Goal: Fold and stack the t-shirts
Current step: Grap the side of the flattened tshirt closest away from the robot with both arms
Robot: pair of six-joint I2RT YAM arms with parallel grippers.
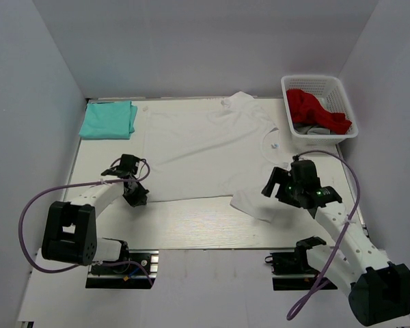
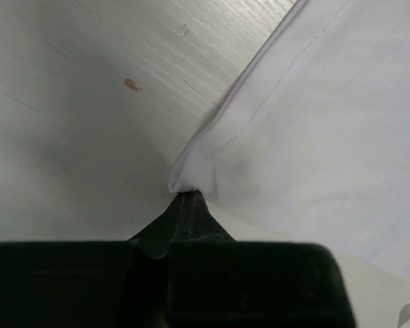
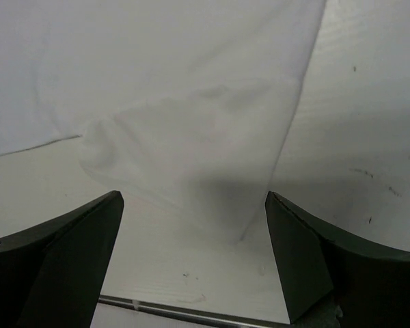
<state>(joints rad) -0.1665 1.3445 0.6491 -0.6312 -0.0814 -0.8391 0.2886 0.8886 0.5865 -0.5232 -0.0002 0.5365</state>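
Note:
I will grab the white t-shirt's near sleeve at its end (image 3: 219,217) with my right gripper next, so both my grippers can fold the white t-shirt's near side over.
A thin white t-shirt (image 1: 205,147) lies spread flat across the middle of the table, neck toward the right. A mint-teal t-shirt (image 1: 109,119) sits folded at the back left corner. My left gripper (image 1: 138,196) is at the white shirt's near left corner. In the left wrist view the left gripper (image 2: 188,196) is shut on that corner of the white t-shirt (image 2: 328,123). My right gripper (image 1: 277,188) hovers over the near right sleeve. In the right wrist view the right gripper (image 3: 195,205) stands open, with the sleeve of the white t-shirt (image 3: 191,137) lying just beyond it.
A white plastic basket (image 1: 319,80) at the back right holds a red cloth (image 1: 314,109) and something grey. Bare white table (image 1: 191,225) runs along the near edge in front of the shirt. Grey walls close in the sides and back.

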